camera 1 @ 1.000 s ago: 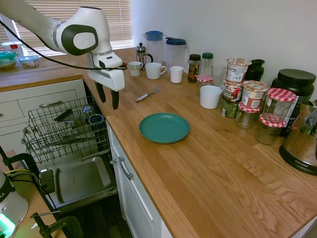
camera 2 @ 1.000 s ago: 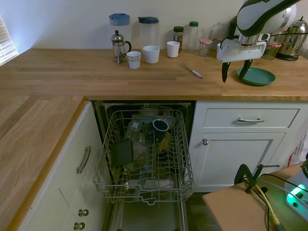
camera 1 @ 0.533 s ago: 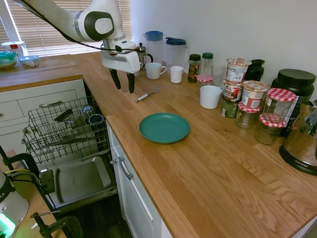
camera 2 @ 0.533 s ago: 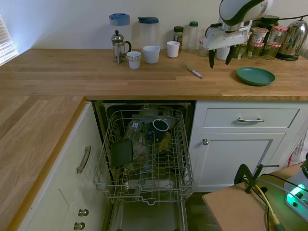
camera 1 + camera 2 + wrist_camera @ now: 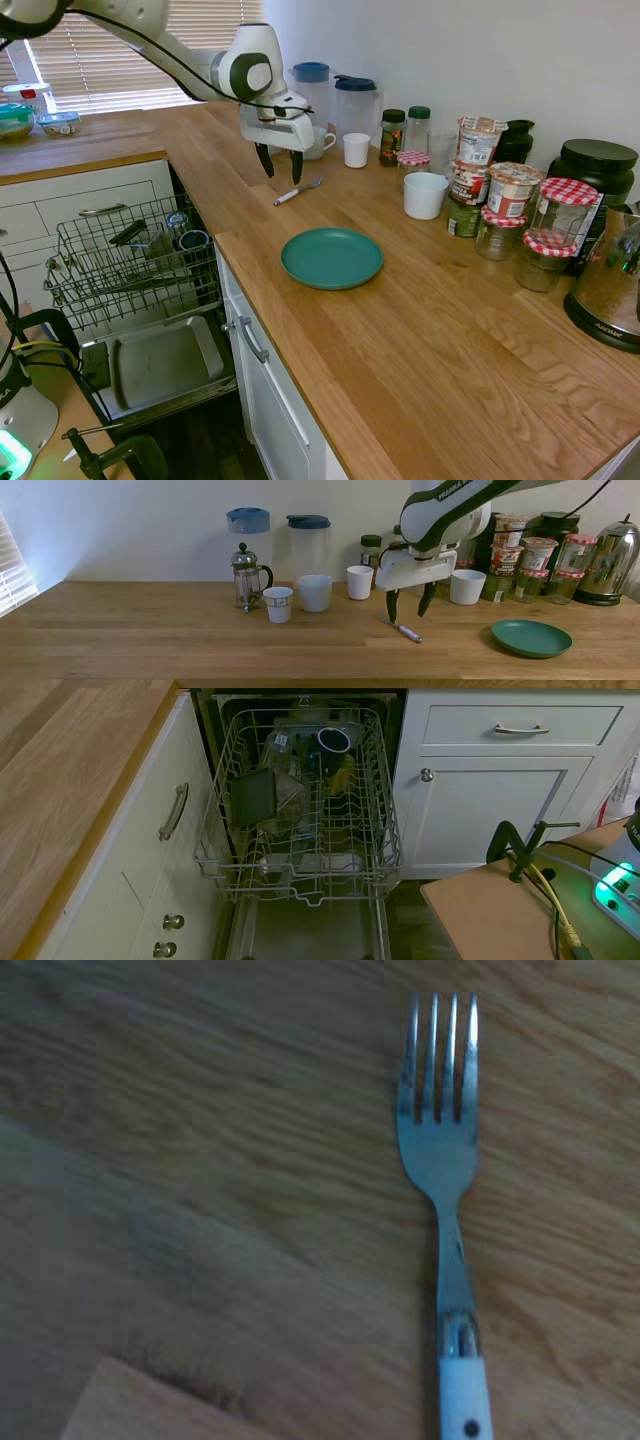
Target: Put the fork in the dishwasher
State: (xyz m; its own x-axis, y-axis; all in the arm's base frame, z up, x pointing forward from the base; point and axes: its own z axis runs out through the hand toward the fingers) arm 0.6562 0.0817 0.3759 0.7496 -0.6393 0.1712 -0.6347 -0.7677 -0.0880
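Observation:
My gripper takes hold of the fork by its pale handle [image 5: 288, 197] next, to put it in the dishwasher [image 5: 140, 262].
The fork [image 5: 297, 190] lies flat on the wooden counter, silver tines toward the mugs, pale handle toward the counter's front; it also shows as the fork [image 5: 403, 629] and, close up, the fork [image 5: 441, 1190]. My gripper [image 5: 281, 171] hovers just above and slightly left of it, open, fingers pointing down with nothing between them; from the other side the gripper [image 5: 408, 604] hangs over the fork. The dishwasher [image 5: 140, 262] stands open below the counter's left end, its grey wire rack [image 5: 305, 810] pulled out with dishes in it, steel door panel [image 5: 160, 362] lowered.
A teal plate [image 5: 332, 257] lies in front of the fork. White mugs [image 5: 314, 142], a French press [image 5: 246, 576] and two pitchers [image 5: 357, 103] stand behind it. Jars and a white bowl [image 5: 425, 195] crowd the back right. White drawers [image 5: 520, 726] sit beside the dishwasher.
The arm has swung from above the counter's front edge near the dishwasher toward the back, and the open gripper now hangs over the fork. The fork has not moved.

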